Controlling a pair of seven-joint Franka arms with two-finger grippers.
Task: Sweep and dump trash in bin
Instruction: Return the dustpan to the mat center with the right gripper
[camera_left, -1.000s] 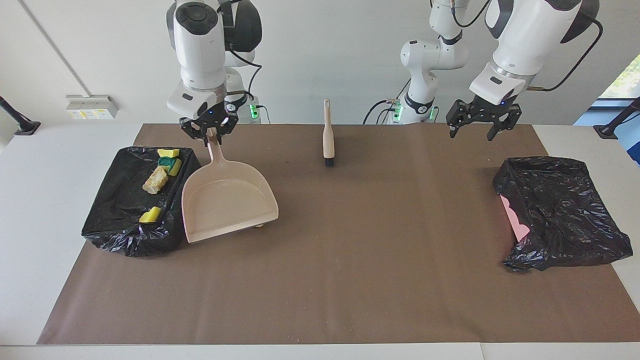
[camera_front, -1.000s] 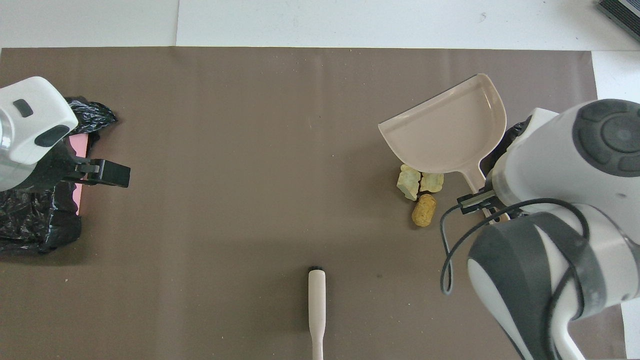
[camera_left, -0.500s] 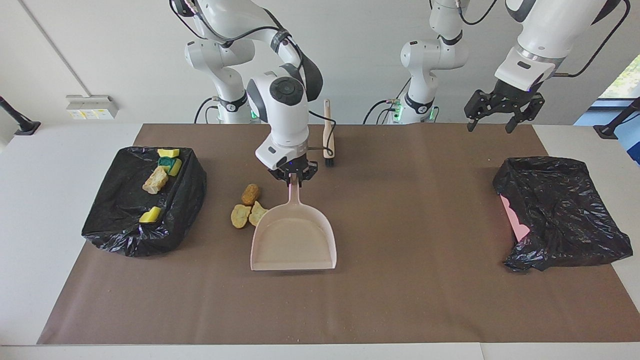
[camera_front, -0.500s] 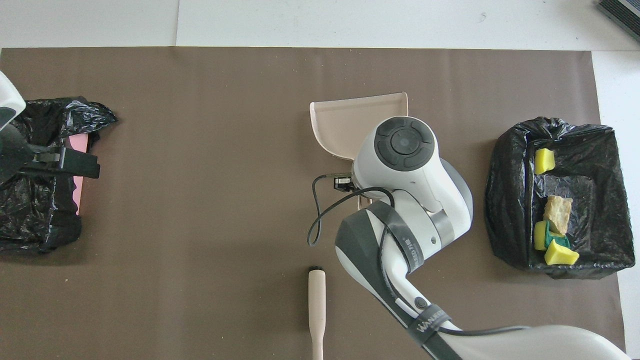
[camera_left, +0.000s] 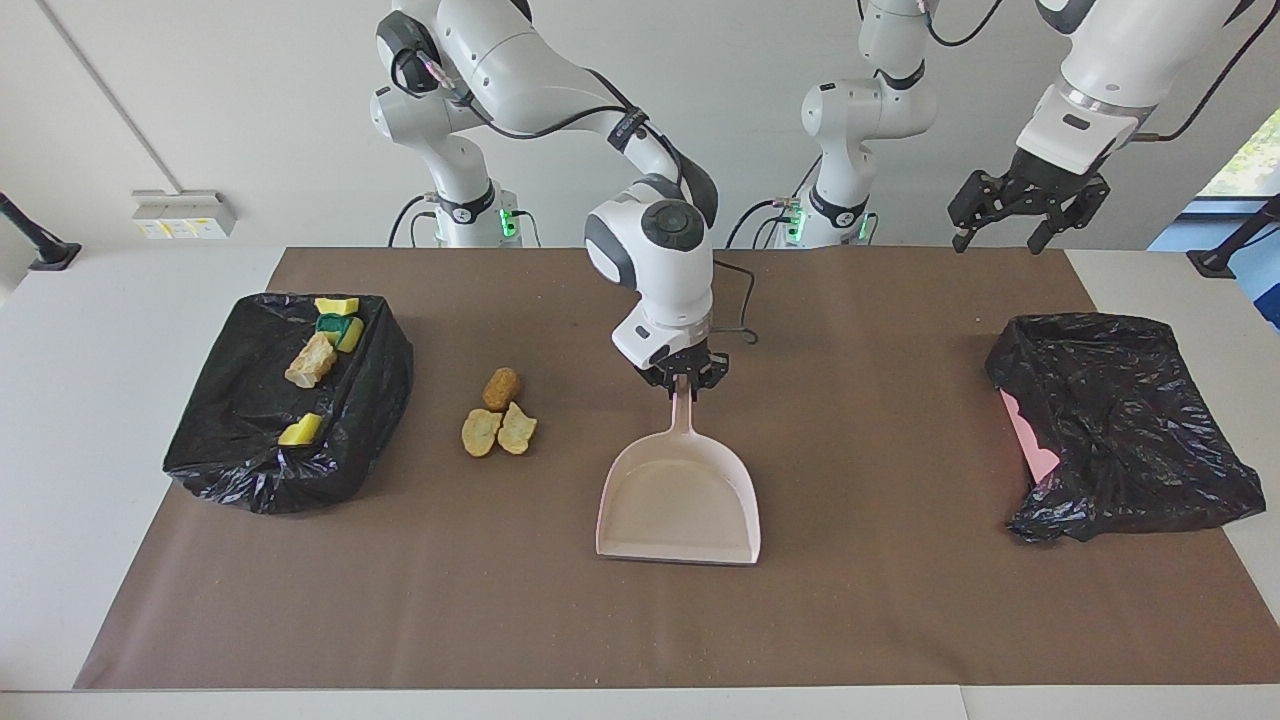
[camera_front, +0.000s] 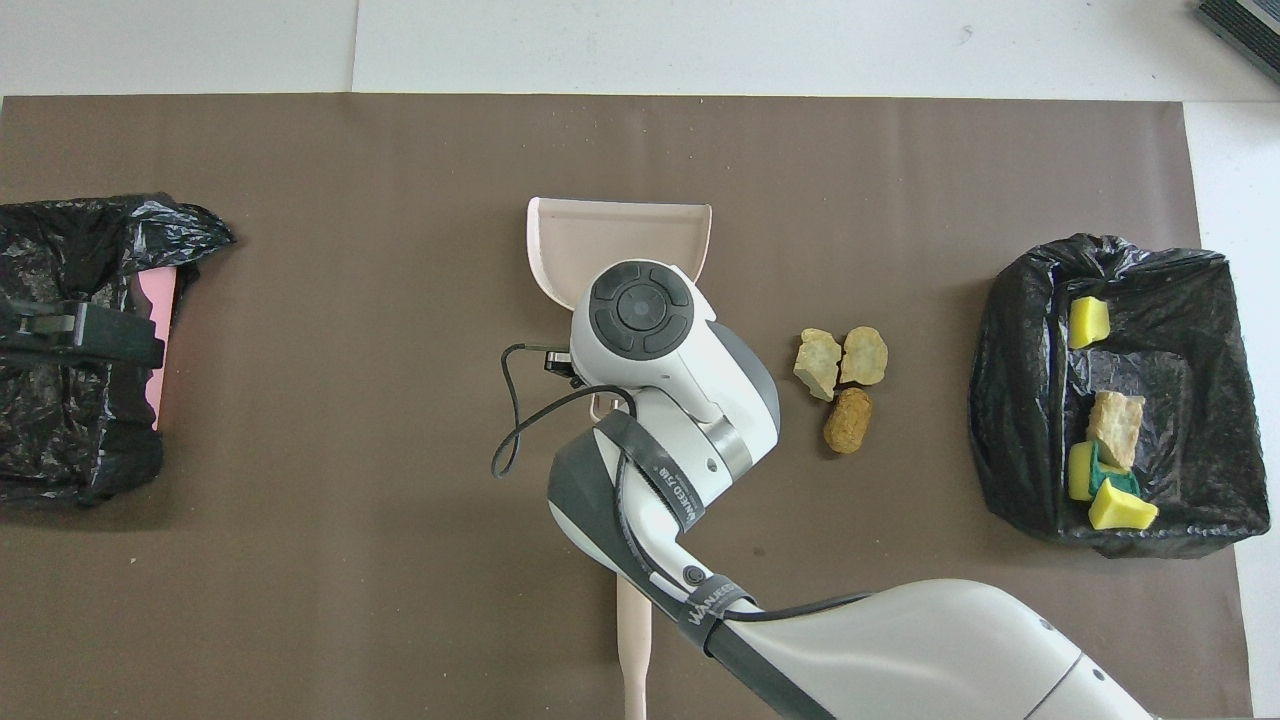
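Observation:
The pink dustpan (camera_front: 612, 236) is low on the brown mat and would lie flat, so it is time for my right gripper to release it now.
My right gripper (camera_left: 683, 376) is shut on the handle of the pink dustpan (camera_left: 680, 500), which lies low over the middle of the mat, mouth away from the robots; it also shows in the overhead view (camera_front: 620, 235). Three golden-brown trash lumps (camera_left: 497, 415) lie on the mat between the dustpan and the bin, apart from both; they also show from overhead (camera_front: 842, 385). The bin (camera_left: 370, 390), lined with a black bag, stands at the right arm's end and holds yellow sponge scraps (camera_left: 300, 430) and a bread lump (camera_front: 1115, 425). My left gripper (camera_left: 1020, 210) is open and raised at the left arm's end.
A brush handle (camera_front: 632, 640) lies on the mat near the robots, partly under the right arm. A crumpled black bag (camera_left: 1120, 420) with a pink edge sits at the left arm's end. Fine crumbs dot the brown mat (camera_left: 900, 620).
My right gripper has carried the dustpan from beside the bin to the middle of the mat, away from the three lumps. My left gripper has risen and moved toward its own end.

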